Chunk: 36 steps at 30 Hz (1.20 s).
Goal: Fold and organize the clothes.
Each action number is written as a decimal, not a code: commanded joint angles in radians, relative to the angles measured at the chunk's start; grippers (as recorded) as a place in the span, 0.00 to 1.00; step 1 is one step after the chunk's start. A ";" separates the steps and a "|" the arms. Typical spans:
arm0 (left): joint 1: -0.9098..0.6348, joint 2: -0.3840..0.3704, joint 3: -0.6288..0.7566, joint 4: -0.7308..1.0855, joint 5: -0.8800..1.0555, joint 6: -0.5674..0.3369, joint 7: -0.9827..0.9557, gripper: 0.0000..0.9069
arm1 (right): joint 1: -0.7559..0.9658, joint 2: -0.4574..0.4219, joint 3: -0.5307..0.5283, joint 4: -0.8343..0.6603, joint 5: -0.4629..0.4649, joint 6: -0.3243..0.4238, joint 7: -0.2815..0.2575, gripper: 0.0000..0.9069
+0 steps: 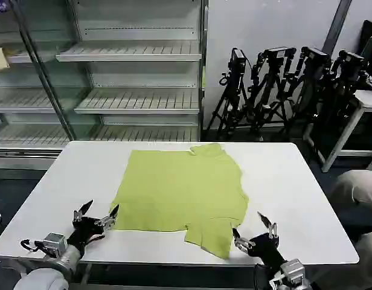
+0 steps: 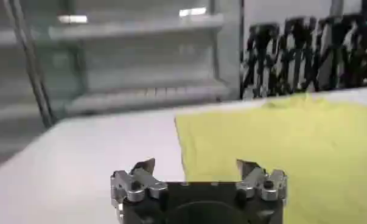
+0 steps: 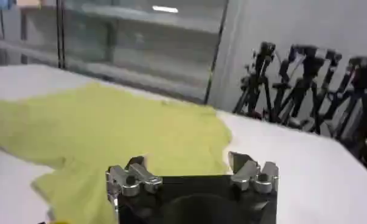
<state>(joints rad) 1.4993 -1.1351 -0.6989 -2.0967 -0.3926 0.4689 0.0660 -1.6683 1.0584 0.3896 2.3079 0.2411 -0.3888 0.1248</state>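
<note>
My left gripper will next take hold of the T-shirt by its hem corner (image 1: 117, 226), so that it can fold the sleeved side over the shirt's body (image 1: 174, 187).
A lime yellow-green T-shirt (image 1: 180, 193) lies spread flat in the middle of the white table (image 1: 295, 181), with a sleeve reaching toward the front edge. My left gripper (image 1: 96, 214) hovers open just off the shirt's near left corner, nothing between its fingers. My right gripper (image 1: 253, 228) is open beside the near sleeve, a little to its right. In the left wrist view the shirt (image 2: 280, 146) begins just past the open gripper (image 2: 195, 165). The right wrist view has the shirt (image 3: 122, 134) spreading ahead of the open right gripper (image 3: 183, 163).
Glass-fronted shelving (image 1: 113, 72) stands behind the table. Black tripods (image 1: 282, 84) crowd the back right beside another white table (image 1: 367, 103). Bare tabletop runs along both sides of the shirt.
</note>
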 commanded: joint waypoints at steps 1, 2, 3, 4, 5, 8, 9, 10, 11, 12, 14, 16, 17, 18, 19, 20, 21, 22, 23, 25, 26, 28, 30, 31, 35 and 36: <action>0.040 0.018 -0.020 0.017 -0.060 0.108 -0.001 1.00 | -0.041 -0.008 -0.052 0.004 0.018 -0.025 0.030 1.00; 0.045 0.018 -0.020 0.017 -0.059 0.108 0.002 1.00 | -0.032 -0.004 -0.062 0.000 0.017 -0.031 0.034 1.00; 0.046 0.018 -0.019 0.017 -0.061 0.108 0.002 1.00 | -0.027 -0.001 -0.067 -0.002 0.017 -0.032 0.037 1.00; 0.045 0.017 -0.021 0.017 -0.065 0.108 0.002 1.00 | -0.017 0.003 -0.075 -0.003 0.017 -0.040 0.043 1.00; 0.043 0.015 -0.022 0.018 -0.065 0.108 0.001 1.00 | -0.013 0.006 -0.079 -0.005 0.017 -0.049 0.047 1.00; 0.031 0.012 -0.024 0.029 -0.066 0.108 -0.004 1.00 | 0.004 0.007 -0.104 -0.016 0.010 -0.065 0.056 1.00; 0.029 0.012 -0.024 0.031 -0.065 0.108 -0.004 1.00 | 0.007 0.005 -0.110 -0.018 0.007 -0.067 0.059 1.00; 0.027 0.012 -0.024 0.032 -0.065 0.108 -0.005 1.00 | 0.013 0.005 -0.117 -0.022 0.004 -0.074 0.066 1.00; 0.028 0.012 -0.025 0.032 -0.065 0.108 -0.004 1.00 | 0.017 0.006 -0.122 -0.022 0.004 -0.080 0.071 1.00; 0.028 0.011 -0.026 0.031 -0.065 0.108 -0.005 1.00 | 0.021 0.007 -0.126 -0.022 0.005 -0.086 0.077 1.00; 0.029 0.010 -0.025 0.028 -0.065 0.108 -0.006 1.00 | 0.025 0.008 -0.129 -0.021 0.005 -0.093 0.080 1.00; 0.028 0.008 -0.025 0.026 -0.065 0.108 -0.007 1.00 | 0.026 0.008 -0.135 -0.017 0.006 -0.096 0.078 1.00; 0.027 0.008 -0.025 0.026 -0.065 0.108 -0.007 1.00 | 0.026 0.008 -0.137 -0.016 0.006 -0.096 0.078 1.00; 0.026 0.008 -0.025 0.027 -0.065 0.108 -0.009 1.00 | 0.027 0.009 -0.140 -0.014 0.007 -0.096 0.075 1.00; 0.026 0.008 -0.025 0.027 -0.065 0.108 -0.009 1.00 | 0.027 0.009 -0.143 -0.012 0.008 -0.096 0.073 1.00; 0.025 0.008 -0.025 0.028 -0.065 0.108 -0.010 0.82 | 0.027 0.009 -0.144 -0.012 0.008 -0.097 0.071 0.90; 0.025 0.009 -0.025 0.029 -0.064 0.108 -0.010 0.57 | 0.027 0.009 -0.146 -0.012 0.008 -0.099 0.070 0.80; 0.024 0.009 -0.024 0.032 -0.063 0.108 -0.014 0.02 | 0.027 0.010 -0.147 -0.013 0.010 -0.105 0.069 0.47; 0.024 0.008 -0.023 0.034 -0.063 0.108 -0.017 0.01 | 0.028 0.010 -0.149 -0.014 0.012 -0.112 0.069 0.10; 0.024 0.006 -0.021 0.038 -0.065 0.108 -0.015 0.01 | 0.031 0.008 -0.152 -0.018 0.032 -0.142 0.072 0.00; 0.023 0.004 -0.021 0.038 -0.067 0.107 -0.018 0.01 | 0.032 0.008 -0.153 -0.019 0.040 -0.153 0.074 0.00; 0.024 0.001 -0.021 0.040 -0.075 0.107 -0.019 0.01 | 0.038 0.010 -0.152 -0.025 0.063 -0.169 0.084 0.00; 0.027 0.001 -0.023 0.037 -0.080 0.107 -0.017 0.02 | 0.040 0.012 -0.150 -0.027 0.070 -0.170 0.083 0.00; 0.029 0.001 -0.023 0.034 -0.081 0.107 -0.016 0.02 | 0.040 0.011 -0.150 -0.025 0.083 -0.175 0.083 0.00; 0.031 0.000 -0.023 0.027 -0.082 0.107 -0.014 0.02 | 0.042 0.012 -0.150 -0.023 0.094 -0.179 0.083 0.00; 0.031 -0.003 -0.022 0.025 -0.082 0.107 -0.012 0.02 | 0.042 0.012 -0.150 -0.022 0.094 -0.178 0.082 0.00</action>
<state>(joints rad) 1.5275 -1.1325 -0.7226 -2.0671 -0.4681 0.5703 0.0526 -1.6287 1.0696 0.2492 2.2927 0.3045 -0.5329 0.1986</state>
